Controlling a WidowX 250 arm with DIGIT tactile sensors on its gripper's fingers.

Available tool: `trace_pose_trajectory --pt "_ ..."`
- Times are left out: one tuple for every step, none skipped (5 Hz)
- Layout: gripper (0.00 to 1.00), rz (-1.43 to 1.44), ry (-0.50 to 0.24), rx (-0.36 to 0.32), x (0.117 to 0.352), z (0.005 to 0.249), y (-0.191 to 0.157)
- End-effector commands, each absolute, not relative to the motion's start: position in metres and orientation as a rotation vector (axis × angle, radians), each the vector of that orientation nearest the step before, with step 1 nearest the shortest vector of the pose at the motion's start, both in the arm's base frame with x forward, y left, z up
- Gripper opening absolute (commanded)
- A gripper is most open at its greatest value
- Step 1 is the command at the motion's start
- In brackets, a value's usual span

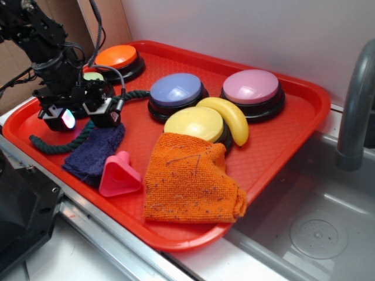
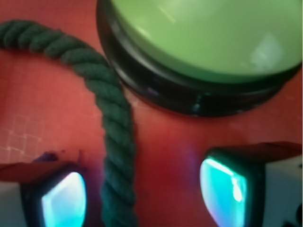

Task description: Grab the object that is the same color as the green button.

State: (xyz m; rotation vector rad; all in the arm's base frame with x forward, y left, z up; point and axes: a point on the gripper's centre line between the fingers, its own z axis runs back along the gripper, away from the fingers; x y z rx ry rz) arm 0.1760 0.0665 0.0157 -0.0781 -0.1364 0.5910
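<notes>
The twisted rope should be grabbed next by its middle part (image 1: 84, 133), so my gripper can pick out the object matching the green button (image 1: 94, 76).
A dark green twisted rope (image 2: 116, 137) curves across the red tray and runs down between my two glowing pads. My gripper (image 2: 144, 194) is open, the rope nearer the left pad (image 2: 64, 201) than the right one. In the exterior view the gripper (image 1: 82, 114) hangs low at the tray's left end, over the rope (image 1: 61, 143), whose other end (image 1: 136, 93) shows behind it. The pale green button (image 2: 208, 38) on its black base fills the top of the wrist view; from outside only a sliver of the button (image 1: 94, 76) shows behind the arm.
On the red tray (image 1: 293, 126) lie a dark blue cloth (image 1: 94, 152), a pink triangular piece (image 1: 119, 174), an orange cloth (image 1: 190, 178), a banana (image 1: 231, 119), and orange (image 1: 116, 57), blue (image 1: 176, 89), yellow (image 1: 194, 124) and pink (image 1: 251, 86) buttons. A sink lies to the right.
</notes>
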Motion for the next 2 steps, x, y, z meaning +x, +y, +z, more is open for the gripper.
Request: trace_pose_trajectory --pt "0.06 0.621 -0.121 -0.095 0.1739 0.0087 0.0625" --pt "0.00 0.709 -0.109 -0.116 0.1709 0.0063 0.0617"
